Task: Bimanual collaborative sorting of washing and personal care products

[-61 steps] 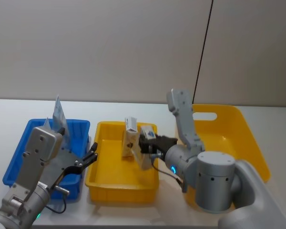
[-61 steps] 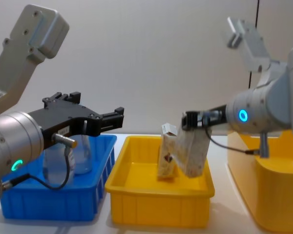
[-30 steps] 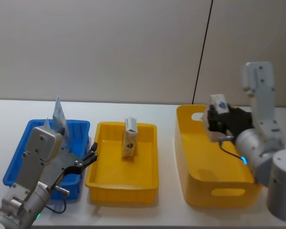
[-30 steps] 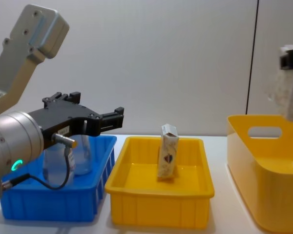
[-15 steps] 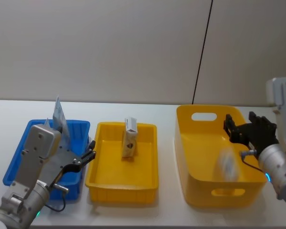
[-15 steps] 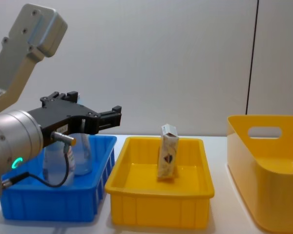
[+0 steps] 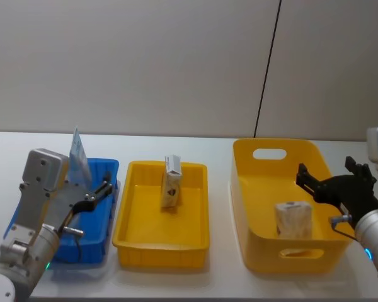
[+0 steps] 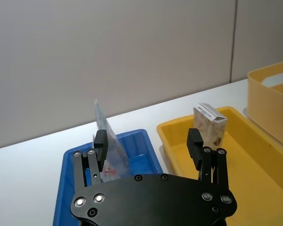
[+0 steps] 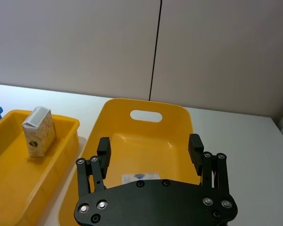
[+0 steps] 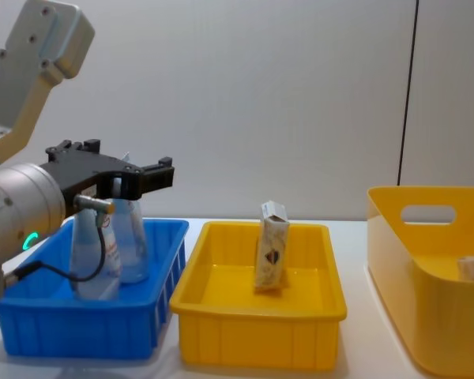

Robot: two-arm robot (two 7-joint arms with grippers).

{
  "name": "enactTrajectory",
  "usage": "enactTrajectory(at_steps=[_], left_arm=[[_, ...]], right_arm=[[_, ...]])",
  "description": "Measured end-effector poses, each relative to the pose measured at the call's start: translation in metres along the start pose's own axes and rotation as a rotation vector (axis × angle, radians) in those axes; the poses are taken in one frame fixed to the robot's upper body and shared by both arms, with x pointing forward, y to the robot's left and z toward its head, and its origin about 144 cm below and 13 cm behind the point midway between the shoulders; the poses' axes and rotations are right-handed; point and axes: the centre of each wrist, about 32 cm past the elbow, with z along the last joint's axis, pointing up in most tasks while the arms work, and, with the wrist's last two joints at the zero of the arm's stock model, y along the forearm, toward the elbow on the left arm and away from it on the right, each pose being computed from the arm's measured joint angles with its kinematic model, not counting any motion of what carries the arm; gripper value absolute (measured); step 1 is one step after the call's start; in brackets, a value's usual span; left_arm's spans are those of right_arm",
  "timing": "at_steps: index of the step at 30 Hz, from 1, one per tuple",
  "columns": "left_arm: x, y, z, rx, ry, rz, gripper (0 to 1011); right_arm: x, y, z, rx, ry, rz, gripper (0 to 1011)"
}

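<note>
The pale squeeze tube needs to be picked up next by its light blue part below the flat seal (image 7: 76, 131), so my left gripper can sort the personal care products.
A tall cream carton (image 7: 171, 183) with a dark emblem stands upright in the middle yellow tray (image 7: 133, 236), also the tall carton (image 10: 272, 245) from the side. A squat cream carton (image 7: 293, 219) rests inside the large yellow bin (image 7: 264, 259). Pale translucent tubes (image 10: 129, 240) stand in the blue bin (image 10: 79, 332). My left gripper (image 7: 96, 194) hovers open over the blue bin's right part, beside a tube (image 8: 106, 138). My right gripper (image 7: 327, 171) hangs open above the large bin's right side, clear of the squat carton (image 9: 140, 177).
The three containers sit in a row on the white table (image 7: 220, 284), with narrow gaps between them. A grey wall with a dark vertical seam (image 7: 266, 69) stands behind. Bare table runs along the front edge.
The squat carton left my right gripper and came to rest in the large yellow bin. The right gripper drew back. My left gripper shifted left over the blue bin.
</note>
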Motion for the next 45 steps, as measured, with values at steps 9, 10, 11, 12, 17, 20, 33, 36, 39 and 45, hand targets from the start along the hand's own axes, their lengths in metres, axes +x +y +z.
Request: enactTrajectory(at_steps=[9, 10, 11, 12, 17, 20, 33, 36, 39, 45], left_arm=[[0.003, -0.011, 0.001, 0.031, 0.023, 0.085, 1001], [0.003, -0.013, 0.001, 0.037, 0.028, 0.095, 1001], [0.003, -0.013, 0.001, 0.037, 0.028, 0.095, 1001], [0.003, -0.014, 0.0, 0.046, 0.035, 0.104, 1001], [0.005, -0.018, -0.001, 0.065, 0.056, 0.123, 1001], [0.006, -0.022, -0.003, 0.084, 0.082, 0.139, 1001], [0.006, -0.03, -0.009, 0.124, 0.133, 0.169, 1001], [0.006, -0.032, -0.01, 0.132, 0.14, 0.18, 1001], [0.006, -0.033, -0.011, 0.135, 0.142, 0.185, 1001], [0.005, -0.037, -0.013, 0.145, 0.147, 0.195, 1001]], right_arm=[[0.005, -0.005, -0.01, 0.018, -0.002, 0.013, 1002], [0.005, -0.005, -0.01, 0.02, -0.002, 0.014, 1002], [0.005, -0.005, -0.011, 0.021, -0.002, 0.015, 1002], [0.006, -0.006, -0.012, 0.025, -0.002, 0.017, 1002], [0.007, -0.007, -0.015, 0.043, -0.005, 0.028, 1002], [0.007, -0.008, -0.018, 0.066, -0.015, 0.039, 1002], [0.006, -0.009, -0.03, 0.166, -0.073, 0.09, 1002], [0.005, -0.009, -0.032, 0.188, -0.086, 0.102, 1002], [0.005, -0.009, -0.033, 0.196, -0.091, 0.108, 1002], [0.004, -0.009, -0.036, 0.217, -0.103, 0.121, 1002]])
